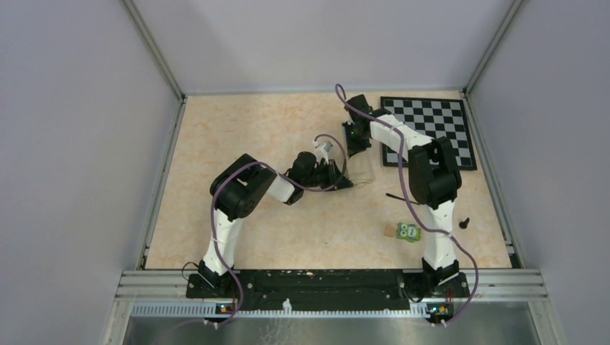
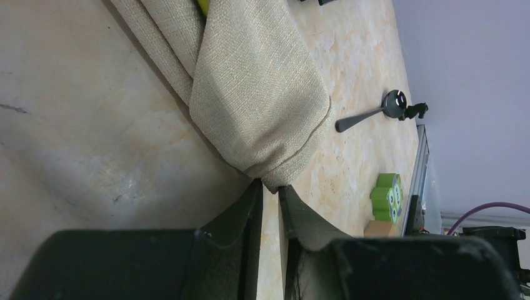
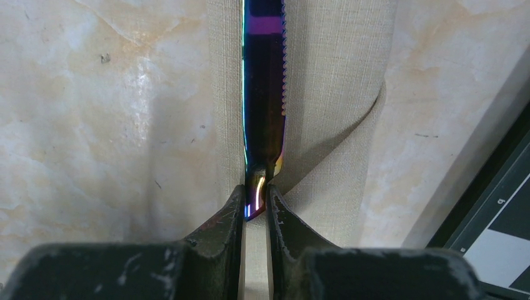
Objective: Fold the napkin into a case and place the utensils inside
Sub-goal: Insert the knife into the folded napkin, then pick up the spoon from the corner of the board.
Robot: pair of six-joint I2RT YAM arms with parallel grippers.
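The knife (image 3: 264, 94) lies lengthwise over the case, its gripped part at the slanted fold, so my right gripper needs to open.
The napkin (image 1: 363, 169) lies folded into a narrow beige case mid-table; its layered cloth (image 2: 256, 87) shows at the top of the left wrist view. My left gripper (image 2: 270, 185) is shut on the case's near corner, seen from above at its left end (image 1: 347, 182). My right gripper (image 3: 256, 199) is shut at the neck of a purple-blue knife (image 3: 264, 94), which lies lengthwise over the cloth (image 3: 331, 94) and enters its fold there. From above, that gripper (image 1: 357, 149) hangs over the case's far end. A dark spoon (image 2: 369, 114) lies on the table to the right (image 1: 397, 195).
A black-and-white chessboard (image 1: 431, 129) sits at the back right, its edge near the right gripper (image 3: 500, 237). A green block with white dots (image 1: 410, 231) and a small black knob (image 1: 464, 223) lie front right. Grey walls enclose the table.
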